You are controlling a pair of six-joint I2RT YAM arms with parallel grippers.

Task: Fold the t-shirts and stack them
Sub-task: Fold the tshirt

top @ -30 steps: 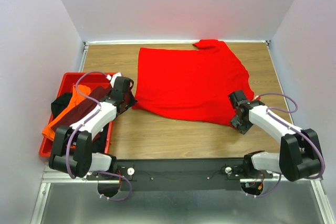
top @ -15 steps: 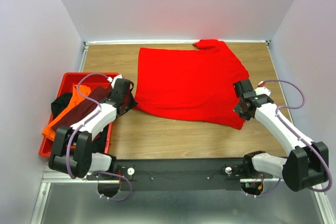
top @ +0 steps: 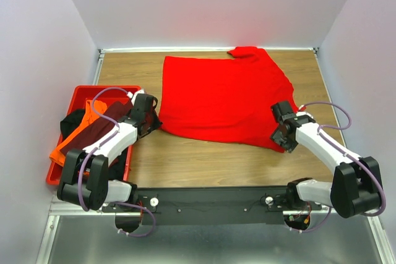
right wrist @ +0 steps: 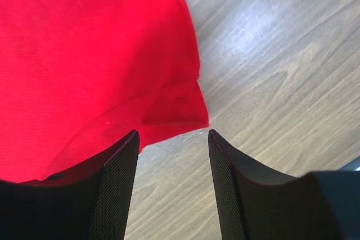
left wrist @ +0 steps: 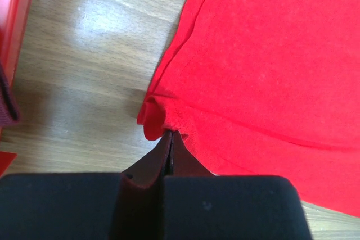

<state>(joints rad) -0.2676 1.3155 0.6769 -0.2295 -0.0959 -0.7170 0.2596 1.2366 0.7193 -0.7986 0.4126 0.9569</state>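
Observation:
The t-shirt's free near corner (right wrist: 183, 121) matches my left gripper's corner. My right gripper needs to grab it next, to fold the red t-shirt's near edge over evenly.
The bright red t-shirt (top: 223, 97) lies spread flat on the wooden table. My left gripper (top: 153, 117) is shut on its near-left corner; the left wrist view shows the closed fingertips (left wrist: 171, 134) pinching a bunched fold of the red cloth (left wrist: 270, 54). My right gripper (top: 280, 129) is open at the shirt's near-right corner. In the right wrist view its jaws (right wrist: 171, 136) stand apart just above the table, with the red corner (right wrist: 180, 108) lying just ahead of the gap. The orange (top: 67, 143), dark maroon (top: 99, 129) and black (top: 71, 120) t-shirts lie heaped in the crate.
The red plastic crate (top: 83, 91) stands at the table's left edge, close beside my left arm; its rim shows in the left wrist view (left wrist: 17, 15). Bare wood (top: 204, 162) lies between the red shirt and the arm bases. Walls close in the back and both sides.
My right gripper rose slightly and opened a little wider, staying at the near-right corner. My left gripper has stayed shut on the near-left corner, barely moving.

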